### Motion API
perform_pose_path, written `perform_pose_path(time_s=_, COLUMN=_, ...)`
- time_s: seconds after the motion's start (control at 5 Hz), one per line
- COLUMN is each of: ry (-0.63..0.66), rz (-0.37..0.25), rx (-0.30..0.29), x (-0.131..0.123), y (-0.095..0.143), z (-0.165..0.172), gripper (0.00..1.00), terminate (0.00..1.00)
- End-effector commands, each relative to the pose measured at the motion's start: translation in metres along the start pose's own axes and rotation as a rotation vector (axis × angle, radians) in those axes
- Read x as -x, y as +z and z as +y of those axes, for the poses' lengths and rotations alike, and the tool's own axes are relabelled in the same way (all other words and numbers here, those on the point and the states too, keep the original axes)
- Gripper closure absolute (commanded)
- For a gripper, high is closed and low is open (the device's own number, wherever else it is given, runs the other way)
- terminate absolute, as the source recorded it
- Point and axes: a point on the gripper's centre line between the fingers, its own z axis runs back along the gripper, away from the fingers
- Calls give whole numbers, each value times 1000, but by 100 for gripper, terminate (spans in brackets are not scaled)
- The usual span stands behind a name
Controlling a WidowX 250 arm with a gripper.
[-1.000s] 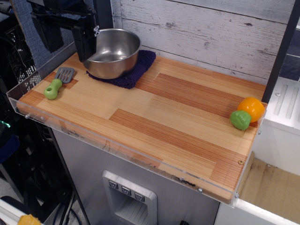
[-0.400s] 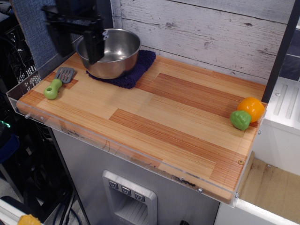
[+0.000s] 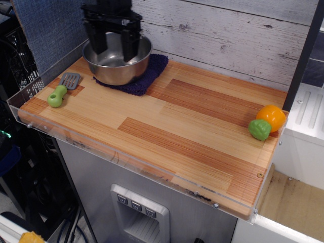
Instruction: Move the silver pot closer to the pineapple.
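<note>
The silver pot needs to come closer to the orange and green toy food [image 3: 268, 121], so my gripper needs to grab it by its rim [image 3: 150, 46] next.
The silver pot [image 3: 115, 68] is a shiny steel bowl that sits upright on a dark purple knitted cloth [image 3: 150, 76] at the back left of the wooden board. My black gripper [image 3: 112, 48] hangs over the pot from above. Its two fingers [image 3: 96, 43] stand apart and reach down inside the rim, with the bare inside of the pot showing between them. It holds nothing. A small orange toy with a green lump lies at the far right edge of the board, far from the pot.
A grey spatula with a green handle [image 3: 61, 91] lies at the left edge, in front of the pot. A clear plastic lip [image 3: 126, 152] runs along the board's front and left sides. A white plank wall [image 3: 217, 35] stands behind.
My gripper has moved right, from the pot's left rim to over its middle. The pot has not moved and sits level on the cloth.
</note>
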Motion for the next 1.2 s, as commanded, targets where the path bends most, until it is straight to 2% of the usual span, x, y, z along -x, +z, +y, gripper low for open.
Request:
perform_pose_path(time_s=0.0, ry=-55, rz=-67, rx=-62, x=-15, y=9, z=-21, gripper=0, terminate=0)
perform_pose_path(time_s=0.2, ry=-64, rz=-47, rx=-80, x=-17, y=-4, z=-24, gripper=0, terminate=0)
perform_pose_path(time_s=0.6, ry=-49, rz=-27, rx=-90, x=-17, y=-15, z=-17, gripper=0, terminate=0)
perform_pose_path(time_s=0.8, ry=-39, rz=-26, rx=-88, x=-17, y=-17, z=-15, gripper=100, terminate=0)
perform_pose_path(time_s=1.0, ry=-41, rz=-17, rx=-90, x=-16, y=-18, z=-15, gripper=100, terminate=0)
